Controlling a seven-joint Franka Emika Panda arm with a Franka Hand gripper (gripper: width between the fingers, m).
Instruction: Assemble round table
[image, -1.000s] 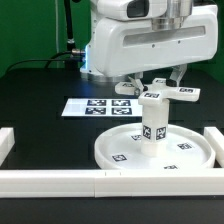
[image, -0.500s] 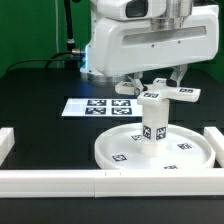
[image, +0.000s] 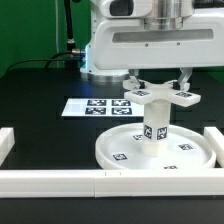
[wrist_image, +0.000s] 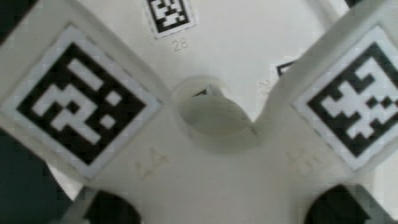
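My gripper should open: the cross-shaped piece is level on top of the thick post.
The large round disc lies on the black table with the short thick post standing upright at its middle. My gripper is shut on the cross-shaped four-arm piece and holds it level right on top of the post. In the wrist view the cross piece fills the picture, with tagged arms and its hub in the middle. My dark fingertips show at both sides of the hub. The post is partly hidden there.
The marker board lies behind the disc, toward the exterior view's left. White border rails run along the front and both sides. The robot's white base stands at the back.
The gripper has turned the cross piece. It still sits centred over the post top.
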